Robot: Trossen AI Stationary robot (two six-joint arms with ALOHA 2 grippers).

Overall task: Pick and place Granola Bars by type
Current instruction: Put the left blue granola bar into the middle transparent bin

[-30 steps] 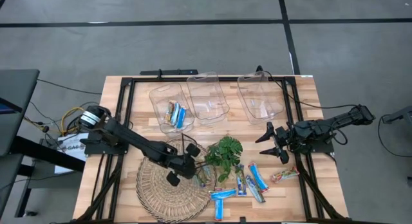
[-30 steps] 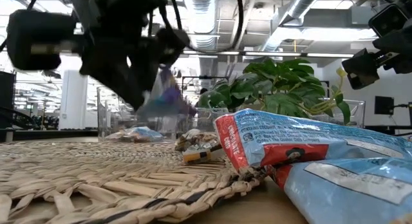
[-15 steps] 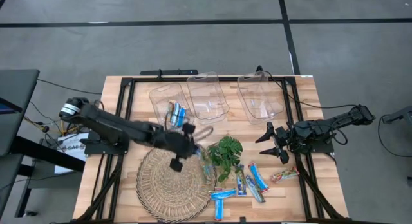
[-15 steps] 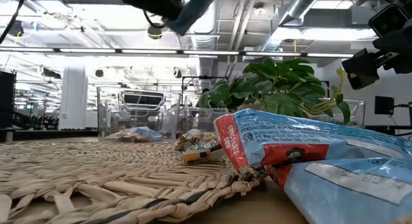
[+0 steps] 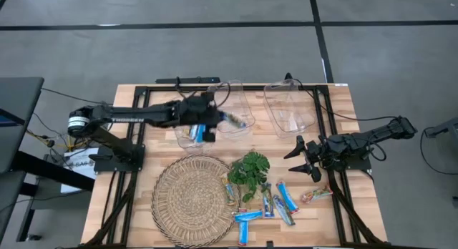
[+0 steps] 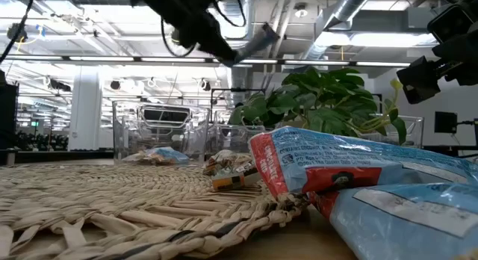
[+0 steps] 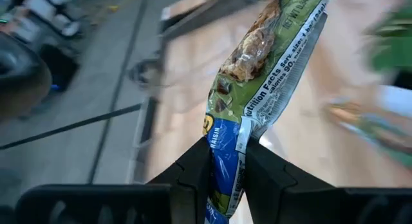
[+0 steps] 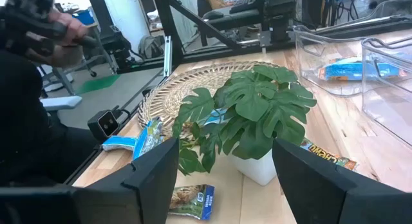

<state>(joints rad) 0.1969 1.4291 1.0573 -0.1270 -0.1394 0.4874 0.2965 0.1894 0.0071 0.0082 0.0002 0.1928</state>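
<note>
I should keep holding the green and blue bar with my left gripper until the bar is about 10 cm farther across, over the middle clear bin (image 5: 242,104), and about 4 cm lower. The bar is still too high, so it's too early to let go.
My left gripper (image 5: 215,120) is up over the clear bins at the far side and is shut on a granola bar (image 5: 235,121) with a green and blue wrapper (image 7: 257,82). In the low view that gripper (image 6: 222,48) and its bar (image 6: 255,42) are high in the air. Several other bars, mostly blue, lie flat on the table near the plant (image 5: 266,203) (image 5: 246,216) (image 5: 316,195). Three more lie in the left bin (image 5: 195,127). My right gripper (image 5: 304,157) waits open near the right edge, touching nothing. My left gripper pinches the bar by one end of its wrapper (image 7: 225,169) between the two fingers (image 7: 193,172). It reaches in from the table's left, and the bar runs on beyond the fingertips in line with them. The bar is lifted clear, above the bins.
Three clear bins stand in a row at the far edge: left (image 5: 179,109), middle (image 5: 230,99), right (image 5: 288,106). A round woven mat (image 5: 189,200) lies near the front. A small green plant in a white pot (image 5: 249,170) (image 8: 248,114) stands mid-table, among the bars.
My left gripper has risen from the woven mat with the bar held shut in it and swung toward the table's far edge, ending above the bins. The bar has been lifted clear of the table.
</note>
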